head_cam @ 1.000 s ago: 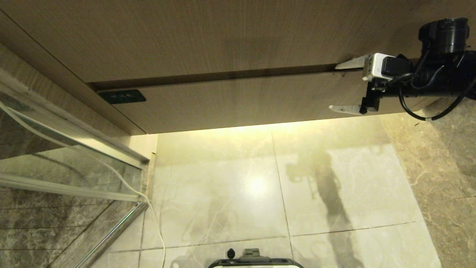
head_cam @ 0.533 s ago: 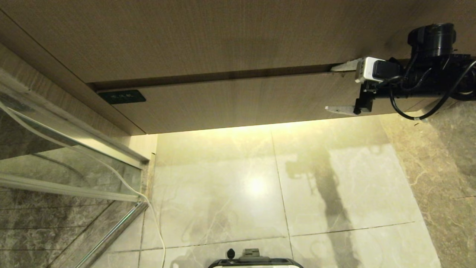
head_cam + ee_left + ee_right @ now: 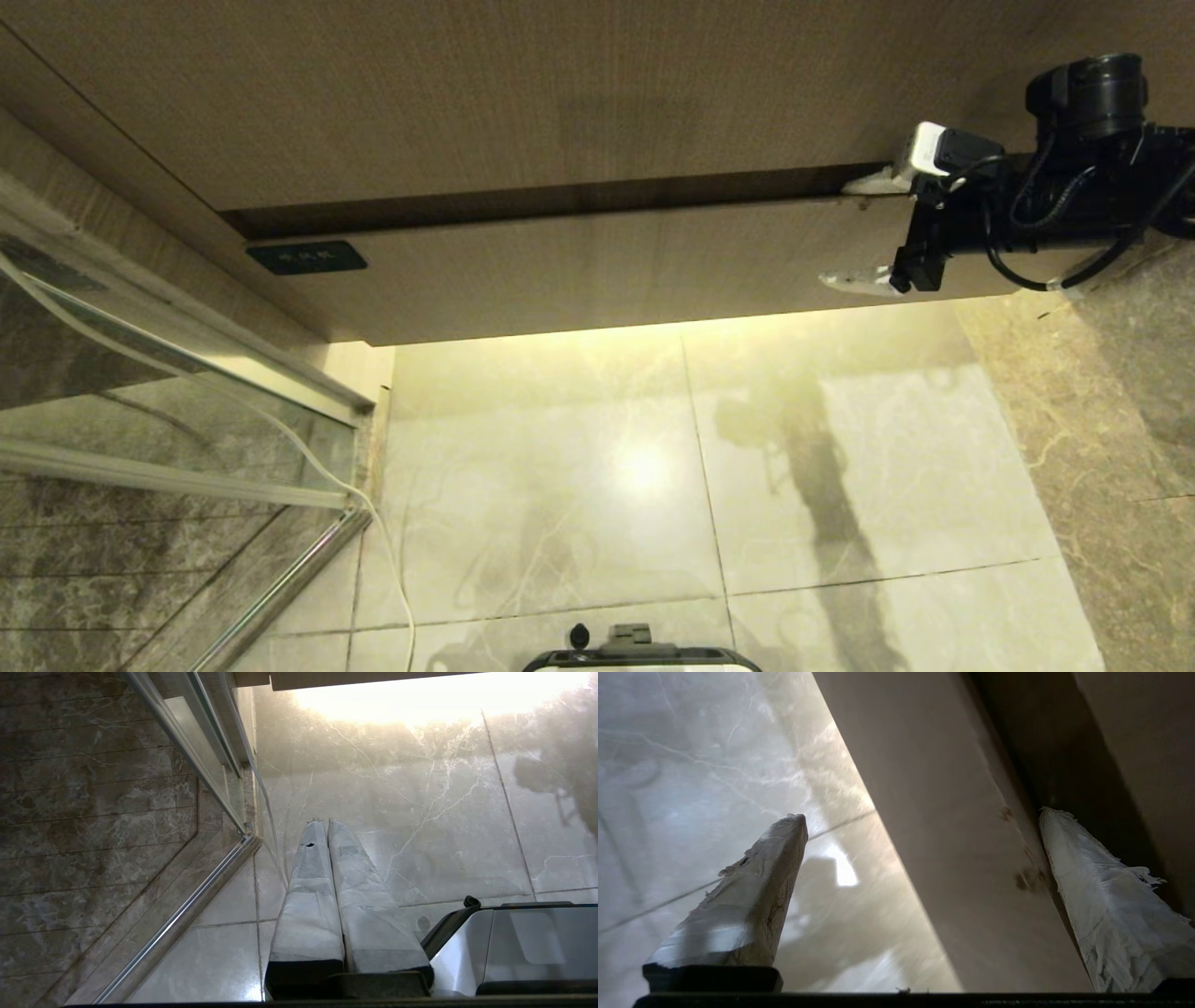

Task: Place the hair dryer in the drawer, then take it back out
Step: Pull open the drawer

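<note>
The drawer needs to be opened, so my right gripper should next pull its wood front out with one finger hooked behind the top edge [image 3: 864,203], away from the dark green label [image 3: 306,257].
The drawer [image 3: 607,271] is the light-wood front with a small dark green label [image 3: 306,257] at its left end; a dark gap runs along its top edge. My right gripper [image 3: 836,233] is open at the drawer's right end, straddling the front. One taped finger [image 3: 864,184] sits in the gap above it and the other finger [image 3: 845,278] lies at its lower edge. The right wrist view shows the drawer front [image 3: 962,835] between the spread fingers of the right gripper [image 3: 922,815]. My left gripper [image 3: 322,822] hangs shut over the floor. The hair dryer is out of view.
A taller plain wood panel [image 3: 523,93] sits above the drawer. A glass shower door with a metal rail [image 3: 187,392] stands at the left, with a white cord [image 3: 392,560] trailing over the marble floor. My base [image 3: 644,658] is at the near edge.
The dark gap above the drawer front has widened and the front has come a little toward me. My right wrist has rolled, its upper finger now deeper in the gap.
</note>
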Motion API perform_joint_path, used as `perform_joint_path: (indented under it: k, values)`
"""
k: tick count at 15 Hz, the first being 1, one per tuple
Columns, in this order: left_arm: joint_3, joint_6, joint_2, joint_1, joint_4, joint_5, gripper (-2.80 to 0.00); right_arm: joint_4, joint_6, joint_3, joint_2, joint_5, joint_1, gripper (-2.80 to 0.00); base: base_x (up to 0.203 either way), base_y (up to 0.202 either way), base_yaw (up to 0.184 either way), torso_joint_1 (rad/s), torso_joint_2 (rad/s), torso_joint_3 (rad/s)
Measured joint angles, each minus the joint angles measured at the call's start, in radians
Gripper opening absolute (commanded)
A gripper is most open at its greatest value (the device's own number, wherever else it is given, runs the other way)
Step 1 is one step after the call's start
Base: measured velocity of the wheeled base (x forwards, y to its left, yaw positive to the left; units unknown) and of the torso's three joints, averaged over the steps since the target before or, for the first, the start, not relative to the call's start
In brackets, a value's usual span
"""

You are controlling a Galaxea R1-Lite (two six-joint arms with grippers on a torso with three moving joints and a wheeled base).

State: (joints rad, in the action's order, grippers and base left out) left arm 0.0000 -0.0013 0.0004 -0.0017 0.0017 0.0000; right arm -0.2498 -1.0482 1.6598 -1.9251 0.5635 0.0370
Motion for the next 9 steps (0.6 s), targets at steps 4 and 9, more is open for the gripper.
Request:
perform_joint_path:
  k: [4,9]
  values:
    - [0.0,0.0,0.0,0.001,0.0,0.0,-2.8,-0.052,0.16,-0.017,0.01,-0.069,-0.002,0.0,0.0,0.0,0.0,0.0,0.0,0.0]
    - [0.0,0.0,0.0,0.0,0.0,0.0,-2.8,-0.126,0.208,-0.116,0.092,-0.127,0.0,0.0,0.0,0.0,0.0,0.0,0.0,0.0]
